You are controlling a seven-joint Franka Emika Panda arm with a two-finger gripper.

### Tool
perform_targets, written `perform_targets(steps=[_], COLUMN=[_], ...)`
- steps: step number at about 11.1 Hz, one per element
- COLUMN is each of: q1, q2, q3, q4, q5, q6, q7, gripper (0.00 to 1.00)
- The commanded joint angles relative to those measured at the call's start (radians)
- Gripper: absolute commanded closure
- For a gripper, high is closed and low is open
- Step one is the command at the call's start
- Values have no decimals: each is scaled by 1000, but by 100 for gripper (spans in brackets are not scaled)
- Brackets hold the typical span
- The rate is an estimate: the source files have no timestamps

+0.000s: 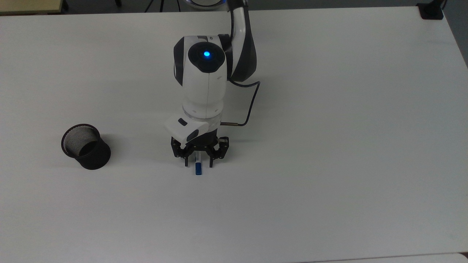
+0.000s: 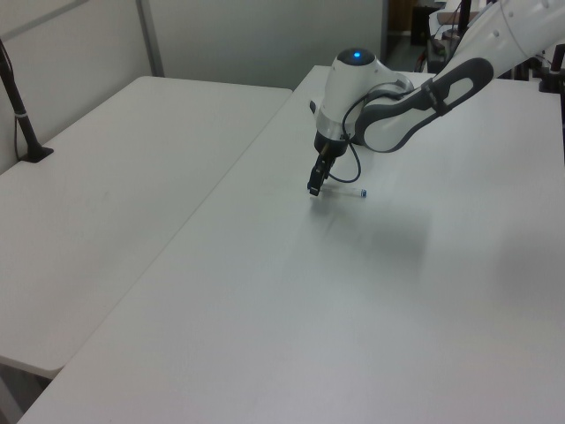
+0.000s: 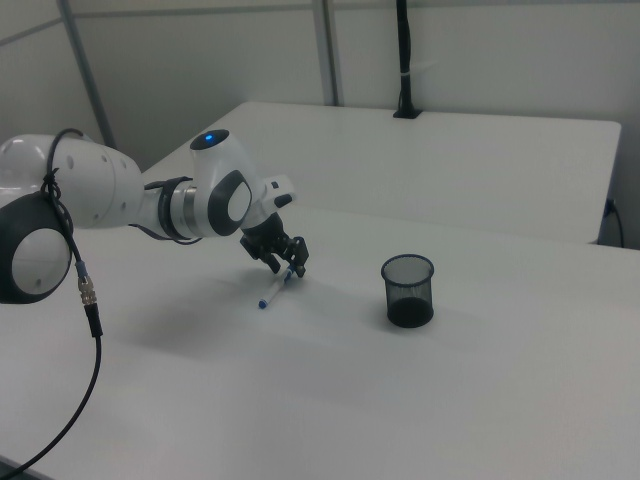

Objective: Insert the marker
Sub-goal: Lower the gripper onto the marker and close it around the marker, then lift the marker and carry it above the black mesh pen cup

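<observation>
I should next use my gripper to hold the marker's body (image 2: 341, 191), which leaves the marker's blue cap (image 2: 363, 193) free. Then I can insert the marker.
The marker (image 1: 197, 159) lies flat on the white table (image 1: 329, 146), its blue cap (image 1: 198, 169) towards the top view's bottom edge. My gripper (image 1: 198, 163) is down at the table, open, one finger on each side of the barrel just above the cap, with small gaps. The arm covers the rest of the barrel from above. In the left view the gripper (image 2: 314, 187) sits over the marker's (image 2: 350, 191) left end. In the right view the marker (image 3: 272, 292) sticks out below the gripper (image 3: 285, 268). The black mesh cup (image 1: 86, 146) stands upright on the top view's left.
The cup (image 3: 408, 290) stands about two hands' widths from the marker on the right view's right. A second white table (image 2: 106, 194) adjoins on the left view's left, with a black post (image 2: 22, 115) clamped to it. A black clamp (image 1: 431, 11) sits at the table's far right corner.
</observation>
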Motion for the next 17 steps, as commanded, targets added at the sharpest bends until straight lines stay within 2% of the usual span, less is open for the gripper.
perform_targets(steps=[1,3,4,7,10,13,17], q1=[1,0,0,-31,-127,-248,-361], q2=[18,18,18,-26,-138,-201,-193], q3=[-5,-5,-5,-5,-4,-2,-2], q4=[24,24,23,35,58,54,-18], q5=[-25,-25,-25,-22,-17,-20,-17], q6=[7,15,16,16,16,47,367], q7=[50,93,97,136,131,99,-11], gripper=[62,88,94,96,94,93,93])
